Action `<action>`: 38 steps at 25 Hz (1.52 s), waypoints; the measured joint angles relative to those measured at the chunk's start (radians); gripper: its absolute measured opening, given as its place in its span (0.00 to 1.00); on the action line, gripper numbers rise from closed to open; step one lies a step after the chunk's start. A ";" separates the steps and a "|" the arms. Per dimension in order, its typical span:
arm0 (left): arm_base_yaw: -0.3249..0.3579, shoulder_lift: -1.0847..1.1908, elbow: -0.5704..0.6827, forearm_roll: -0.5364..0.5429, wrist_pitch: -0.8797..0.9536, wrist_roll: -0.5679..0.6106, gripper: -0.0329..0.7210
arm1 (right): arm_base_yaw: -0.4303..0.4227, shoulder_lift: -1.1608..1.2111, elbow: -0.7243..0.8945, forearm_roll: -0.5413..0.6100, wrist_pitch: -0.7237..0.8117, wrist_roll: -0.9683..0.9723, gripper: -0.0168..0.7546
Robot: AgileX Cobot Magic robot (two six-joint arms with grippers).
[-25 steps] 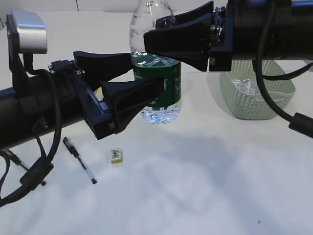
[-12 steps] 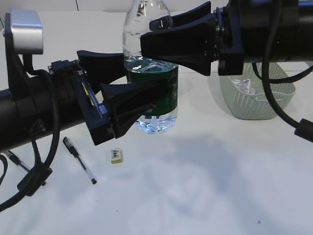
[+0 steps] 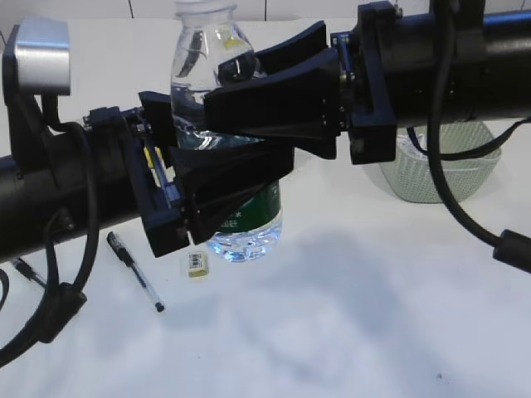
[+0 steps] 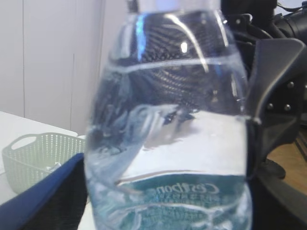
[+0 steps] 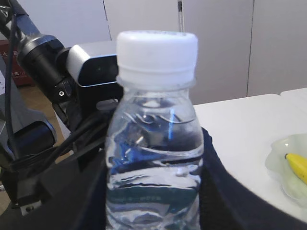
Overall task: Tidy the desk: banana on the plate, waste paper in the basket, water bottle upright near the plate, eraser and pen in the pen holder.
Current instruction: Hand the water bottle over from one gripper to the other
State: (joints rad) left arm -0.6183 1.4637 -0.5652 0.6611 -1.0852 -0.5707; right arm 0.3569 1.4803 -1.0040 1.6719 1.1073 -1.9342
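Next, the left gripper grabs the water bottle by its body (image 3: 249, 207) (image 4: 168, 187), which lets the bottle then be set upright near the plate.
The clear water bottle (image 3: 242, 228) with a green label and white cap leans slightly left in mid-scene. My right gripper (image 3: 217, 91) is shut on its upper body, and the bottle (image 5: 153, 158) fills the right wrist view between the dark fingers of that gripper (image 5: 153, 201). My left gripper (image 3: 249, 145) stands open, its fingers on either side of the bottle's label (image 4: 168, 143). The eraser (image 3: 197, 264) and a black pen (image 3: 135, 271) lie on the table below. The banana (image 5: 297, 165) rests on the plate (image 5: 280, 179). Paper (image 4: 52, 167) lies in the basket (image 3: 431, 178). The pen holder is out of view.
A second pen (image 3: 25, 271) lies at the left edge under my left arm. Both arms cross the middle of the exterior view and hide much of the white table behind them. The basket (image 4: 36, 155) also shows in the left wrist view.
My right gripper has carried the bottle left and nearer the camera, between my left gripper's fingers. The left arm has barely moved.
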 joint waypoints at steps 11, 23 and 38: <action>0.000 0.000 0.000 0.034 0.000 -0.013 0.68 | 0.000 0.000 -0.001 -0.002 -0.002 0.003 0.49; 0.000 0.000 0.000 0.030 0.024 -0.018 0.59 | 0.000 0.000 -0.001 -0.007 -0.012 0.003 0.49; 0.000 0.002 0.000 -0.110 0.125 0.153 0.57 | 0.010 0.000 -0.004 -0.009 -0.160 0.001 0.65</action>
State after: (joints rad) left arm -0.6188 1.4658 -0.5652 0.5512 -0.9601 -0.4174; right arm 0.3671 1.4803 -1.0085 1.6631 0.9475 -1.9332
